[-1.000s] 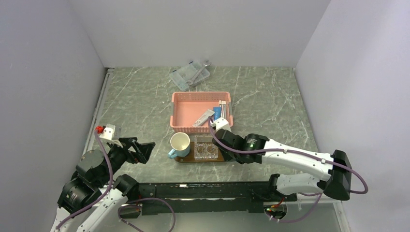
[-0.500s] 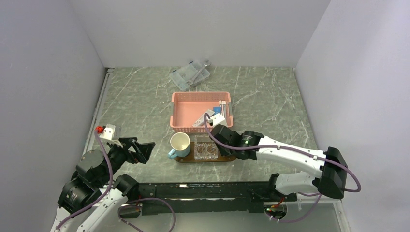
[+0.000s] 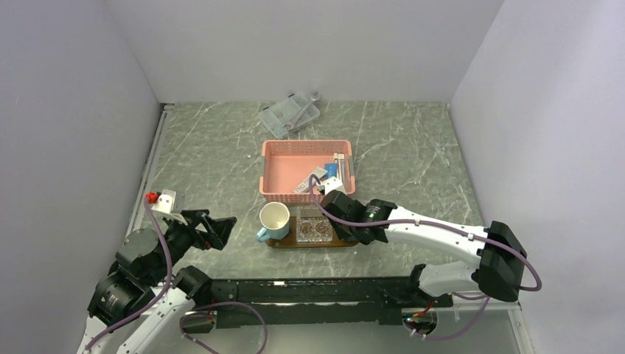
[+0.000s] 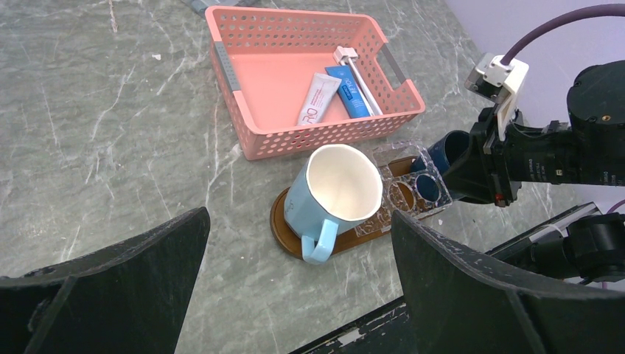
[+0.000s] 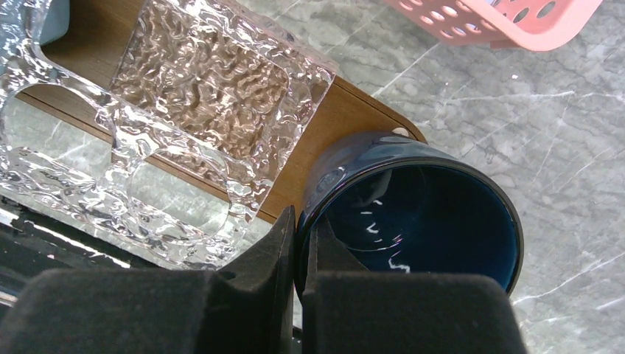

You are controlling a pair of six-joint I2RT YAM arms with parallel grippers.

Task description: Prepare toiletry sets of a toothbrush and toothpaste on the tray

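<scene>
The dark blue mug's base covers the tray's loose end beside the holder [image 3: 313, 228] and the mug would stand there, so it is time to open my right gripper.
The tray [image 3: 282, 243] is a dark wooden oval holding a light blue mug [image 3: 274, 220] and a clear textured holder [image 3: 313, 228]. My right gripper [image 5: 301, 221] is shut on the rim of a dark blue mug [image 5: 420, 214], one finger inside and one outside, at the tray's [image 5: 324, 125] right end. I cannot tell if the mug rests on the tray. A pale toothpaste tube [image 4: 317, 98], a bright blue one [image 4: 348, 92] and a white toothbrush [image 4: 361, 85] lie in the pink basket [image 4: 332, 136]. My left gripper [image 3: 221, 228] stands open at the near left, apart from everything.
The pink basket [image 3: 306, 143] sits just behind the tray. A clear plastic box [image 3: 289, 114] lies by the back wall. The right arm stretches from the near right across to the tray. Grey walls close in the marbled table on three sides.
My right arm has swung left with the dark blue mug, bringing it closer over the tray's right end. The left arm has not moved.
</scene>
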